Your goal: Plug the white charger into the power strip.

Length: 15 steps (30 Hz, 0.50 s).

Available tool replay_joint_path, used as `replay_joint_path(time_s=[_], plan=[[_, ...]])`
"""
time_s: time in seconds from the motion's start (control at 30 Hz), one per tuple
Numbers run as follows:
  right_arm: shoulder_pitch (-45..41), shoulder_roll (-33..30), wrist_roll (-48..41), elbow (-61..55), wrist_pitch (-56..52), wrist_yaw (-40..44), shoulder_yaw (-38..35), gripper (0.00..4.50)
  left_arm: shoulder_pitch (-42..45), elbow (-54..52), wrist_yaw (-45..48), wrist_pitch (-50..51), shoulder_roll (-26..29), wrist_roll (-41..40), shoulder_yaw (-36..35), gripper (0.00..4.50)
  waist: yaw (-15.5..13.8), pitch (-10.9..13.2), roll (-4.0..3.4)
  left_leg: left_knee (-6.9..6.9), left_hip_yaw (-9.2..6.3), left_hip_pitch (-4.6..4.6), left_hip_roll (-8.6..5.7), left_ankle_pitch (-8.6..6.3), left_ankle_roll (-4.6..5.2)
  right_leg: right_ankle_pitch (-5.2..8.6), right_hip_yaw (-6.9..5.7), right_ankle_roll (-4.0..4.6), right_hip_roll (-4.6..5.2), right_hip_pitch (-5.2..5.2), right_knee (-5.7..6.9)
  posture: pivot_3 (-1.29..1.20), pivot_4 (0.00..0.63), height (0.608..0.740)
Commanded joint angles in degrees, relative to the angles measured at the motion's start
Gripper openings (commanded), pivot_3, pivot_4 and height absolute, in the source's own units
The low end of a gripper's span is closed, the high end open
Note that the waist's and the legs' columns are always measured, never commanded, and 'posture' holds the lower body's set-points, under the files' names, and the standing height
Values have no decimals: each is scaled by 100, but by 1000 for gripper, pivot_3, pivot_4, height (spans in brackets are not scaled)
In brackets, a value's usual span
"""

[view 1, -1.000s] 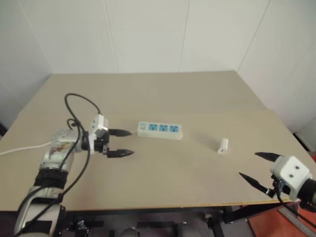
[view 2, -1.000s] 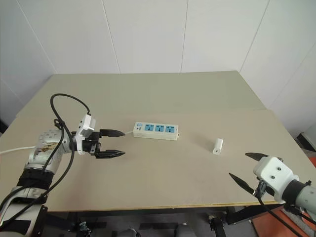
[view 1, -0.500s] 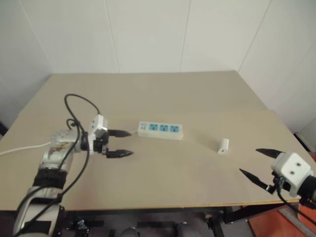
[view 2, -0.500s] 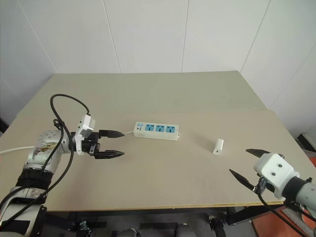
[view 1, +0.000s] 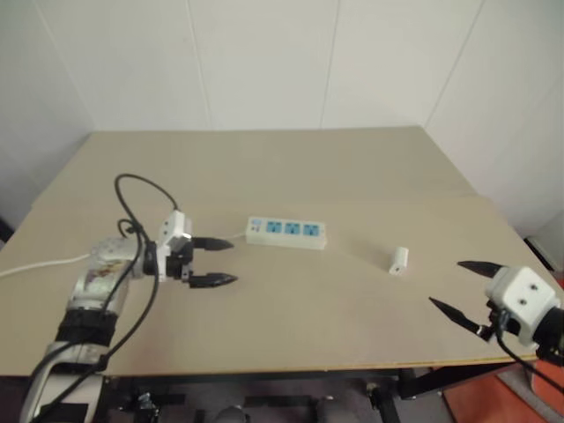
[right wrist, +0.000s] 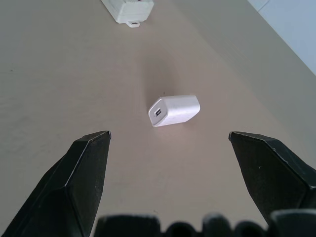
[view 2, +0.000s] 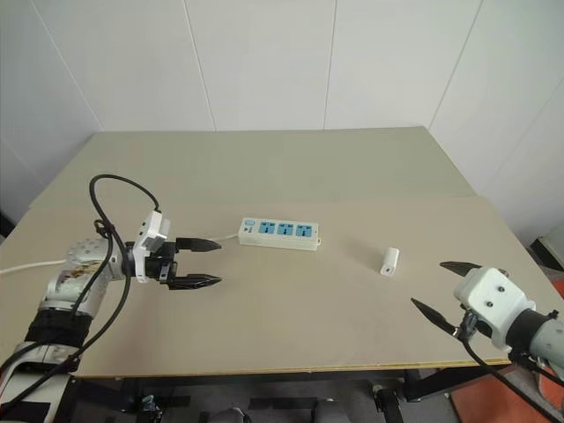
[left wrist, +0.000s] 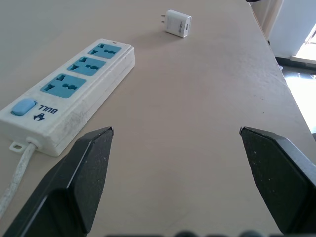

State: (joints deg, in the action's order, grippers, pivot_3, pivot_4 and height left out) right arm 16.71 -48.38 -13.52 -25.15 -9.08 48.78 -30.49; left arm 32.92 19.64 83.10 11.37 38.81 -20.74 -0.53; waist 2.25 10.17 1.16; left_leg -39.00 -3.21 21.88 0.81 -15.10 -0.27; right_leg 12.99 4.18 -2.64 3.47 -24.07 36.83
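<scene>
The power strip's row of sockets is longer than my open fingers, so my left gripper should next grab the power strip across its narrow cord end (view 1: 255, 232) (left wrist: 33, 120).
The power strip (view 1: 285, 232) lies flat near the table's middle, its three blue sockets facing up and its cord running off to the left. The white charger (view 1: 398, 260) lies on its side to the strip's right, also seen as a small white charger (right wrist: 174, 110) with its port end toward the camera. My left gripper (view 1: 216, 262) hovers open just left of the strip's cord end, pointing at it, with the power strip (left wrist: 69, 93) ahead of its fingers. My right gripper (view 1: 463, 286) stands open at the table's front right corner, short of the charger, holding nothing.
The beige table (view 1: 291, 167) has a seam across its middle. A white cord (view 1: 40, 263) trails off the left edge. A black cable (view 1: 132, 189) loops above my left wrist. White walls stand behind, and the front edge lies close below both grippers.
My left gripper has sunk slightly toward the table. My right gripper has drifted a little to the right and up. The strip and the charger lie where they were.
</scene>
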Motion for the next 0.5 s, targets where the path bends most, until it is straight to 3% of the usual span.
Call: replay_joint_path(time_s=[0.03, 0.5], plan=[[-70, -87, -4, -45, 5, 20, -71, 4500, -17, -178, -47, -3, 100, -135, -178, 4480, 0, 0, 0, 0, 0, 0, 0, 0, 0, 0, 0, 0, 0, 0, 0, 0, 150, 740], [-143, -70, 19, -2, -70, -7, 76, 4500, -23, -132, -124, -25, 131, -123, -213, 4480, 3, 0, 0, 0, 0, 0, 0, 0, 0, 0, 0, 0, 0, 0, 0, 0, 150, 740]])
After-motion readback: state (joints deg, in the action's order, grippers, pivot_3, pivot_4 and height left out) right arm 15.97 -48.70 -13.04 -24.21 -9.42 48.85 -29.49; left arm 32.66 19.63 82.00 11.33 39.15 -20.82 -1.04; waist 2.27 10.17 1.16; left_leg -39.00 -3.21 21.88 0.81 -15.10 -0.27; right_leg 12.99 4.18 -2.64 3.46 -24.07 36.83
